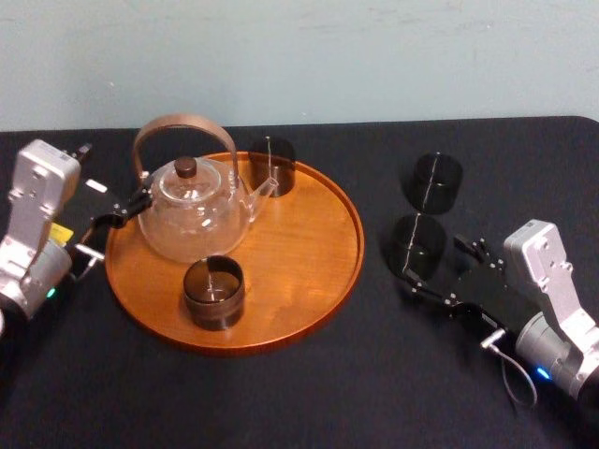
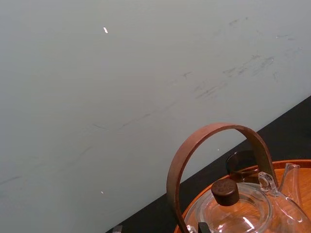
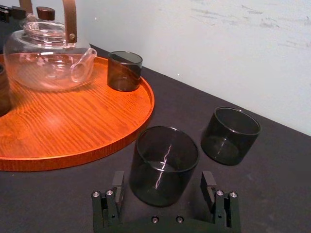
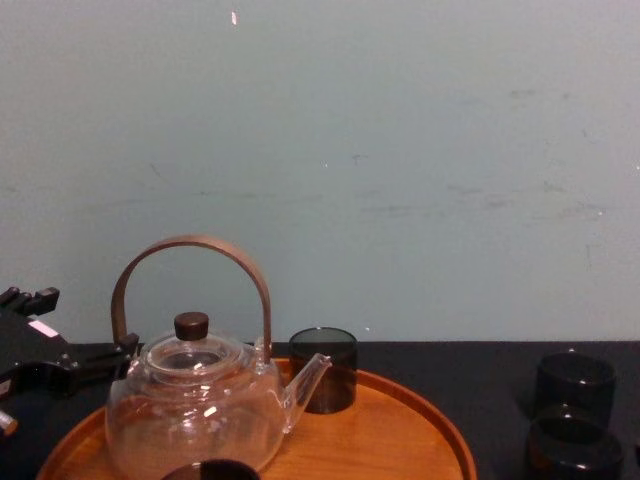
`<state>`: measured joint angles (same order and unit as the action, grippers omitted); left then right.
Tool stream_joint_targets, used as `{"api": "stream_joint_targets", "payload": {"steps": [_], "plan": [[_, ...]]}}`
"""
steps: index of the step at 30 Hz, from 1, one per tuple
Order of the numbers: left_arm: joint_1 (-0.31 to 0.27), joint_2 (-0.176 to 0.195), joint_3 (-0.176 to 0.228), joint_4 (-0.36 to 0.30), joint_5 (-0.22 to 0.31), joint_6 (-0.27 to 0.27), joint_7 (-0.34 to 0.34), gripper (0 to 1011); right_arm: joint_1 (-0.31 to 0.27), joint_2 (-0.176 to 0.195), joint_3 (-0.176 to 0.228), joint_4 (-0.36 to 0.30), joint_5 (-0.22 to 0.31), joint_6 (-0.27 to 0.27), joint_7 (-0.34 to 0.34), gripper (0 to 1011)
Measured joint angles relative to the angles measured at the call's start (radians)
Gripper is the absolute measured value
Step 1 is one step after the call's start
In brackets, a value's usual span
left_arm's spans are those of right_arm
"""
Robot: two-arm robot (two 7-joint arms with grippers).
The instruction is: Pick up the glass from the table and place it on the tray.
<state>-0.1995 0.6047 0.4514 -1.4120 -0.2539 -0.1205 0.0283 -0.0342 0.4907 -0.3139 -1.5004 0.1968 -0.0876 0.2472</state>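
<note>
My right gripper grabs the dark smoked glass's round side [image 3: 158, 182] next, to set the glass on the tray [image 3: 68, 121].
A smoky dark glass [image 1: 417, 245] stands on the black table [image 1: 393, 374], right of the round wooden tray [image 1: 309, 253]. My right gripper [image 1: 436, 265] is open with one finger on each side of this glass [image 3: 165, 165]; the fingers [image 3: 118, 182] are not touching it. A second dark glass [image 1: 437, 182] stands just behind it [image 3: 230, 135]. The tray carries a clear glass teapot [image 1: 192, 210] with a brown hoop handle and two more dark glasses [image 1: 213, 292] [image 1: 272, 166]. At the tray's left edge my left gripper [image 1: 120, 208] hangs open, close to the teapot's handle [image 2: 214, 133].
A pale wall [image 4: 400, 150] rises behind the table's far edge. Bare tray surface [image 3: 73, 121] lies between the teapot and the tray's right rim. Black tabletop stretches in front of the tray and around my right arm.
</note>
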Motion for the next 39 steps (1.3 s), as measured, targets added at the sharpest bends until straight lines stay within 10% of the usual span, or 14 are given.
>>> {"api": "stream_joint_targets", "payload": {"steps": [39], "plan": [[0.0, 0.0, 0.0, 0.0, 0.0, 0.0, 0.0, 1010, 0.145, -0.129, 0.015, 0.183, -0.033, -0.006, 0.113, 1002]]}}
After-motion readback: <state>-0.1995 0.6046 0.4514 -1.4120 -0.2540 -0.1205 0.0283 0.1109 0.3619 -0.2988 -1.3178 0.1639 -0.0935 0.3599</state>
